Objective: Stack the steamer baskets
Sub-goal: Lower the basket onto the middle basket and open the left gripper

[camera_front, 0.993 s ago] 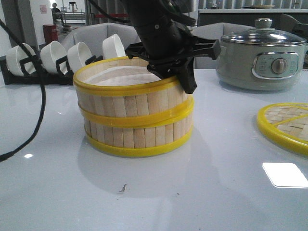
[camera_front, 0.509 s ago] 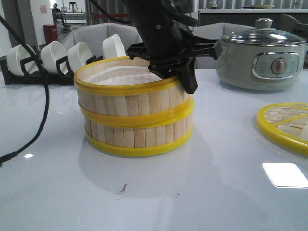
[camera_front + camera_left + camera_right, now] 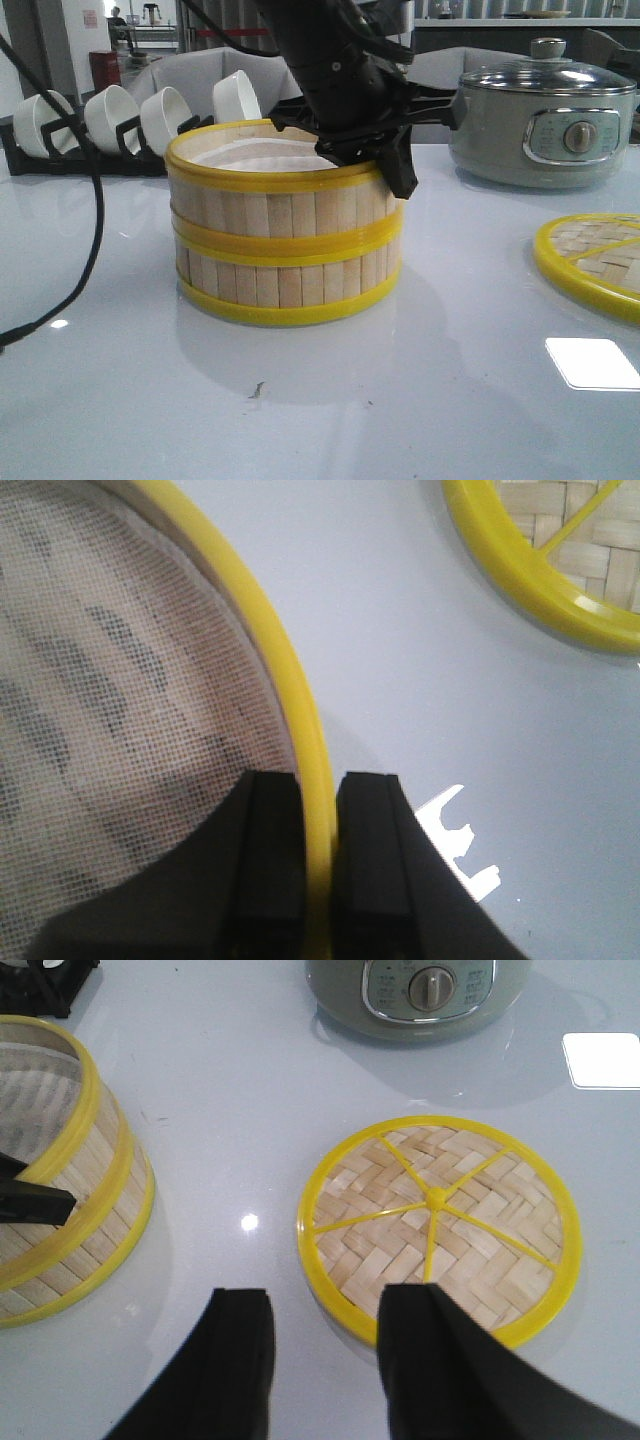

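Note:
The upper basket's lower edge (image 3: 290,247) sits level on the lower basket (image 3: 285,285) in the front view. I can open my left gripper now.
Two steamer baskets stand stacked left of the table's middle. The upper basket (image 3: 275,212) sits level on the lower basket (image 3: 285,285), their yellow rims lined up. My left gripper (image 3: 392,178) comes down from above at the stack's right side. In the left wrist view it (image 3: 321,780) is shut on the upper basket's yellow rim (image 3: 270,630), one finger inside over the white liner (image 3: 110,690) and one outside. My right gripper (image 3: 325,1305) hangs open and empty over the table, on the near side of the woven lid (image 3: 440,1225).
The flat woven lid (image 3: 595,262) lies at the right edge. A green electric pot (image 3: 545,115) stands at the back right. White cups in a black rack (image 3: 110,120) line the back left. A black cable (image 3: 92,230) hangs down on the left.
The upper basket was tilted and offset to the left; it has shifted right and settled level on the lower one. The left gripper moved with it, still clamped on the rim.

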### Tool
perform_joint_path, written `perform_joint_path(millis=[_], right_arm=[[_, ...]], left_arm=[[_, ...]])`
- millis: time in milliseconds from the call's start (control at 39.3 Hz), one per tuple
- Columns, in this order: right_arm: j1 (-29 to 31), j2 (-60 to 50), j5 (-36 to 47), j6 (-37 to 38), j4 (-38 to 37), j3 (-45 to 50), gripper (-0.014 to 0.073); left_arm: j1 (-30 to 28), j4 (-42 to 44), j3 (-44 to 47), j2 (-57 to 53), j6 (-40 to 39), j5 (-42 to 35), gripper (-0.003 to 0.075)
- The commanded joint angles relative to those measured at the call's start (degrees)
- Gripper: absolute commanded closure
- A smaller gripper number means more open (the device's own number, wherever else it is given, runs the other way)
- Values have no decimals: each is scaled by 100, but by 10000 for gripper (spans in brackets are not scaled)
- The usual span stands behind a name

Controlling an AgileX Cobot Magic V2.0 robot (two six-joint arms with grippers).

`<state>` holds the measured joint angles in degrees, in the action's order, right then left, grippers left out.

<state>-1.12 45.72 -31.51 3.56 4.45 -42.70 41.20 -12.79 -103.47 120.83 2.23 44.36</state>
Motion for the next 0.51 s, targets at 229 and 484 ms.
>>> perform_joint_path(millis=[229, 484], right_arm=[[-2, -18, 403, -16, -18, -191, 223], [-2, -18, 403, -16, -18, -191, 223]], left_arm=[[64, -119, -618, -231, 76, -217, 379], [64, 114, -1160, -231, 76, 132, 265]])
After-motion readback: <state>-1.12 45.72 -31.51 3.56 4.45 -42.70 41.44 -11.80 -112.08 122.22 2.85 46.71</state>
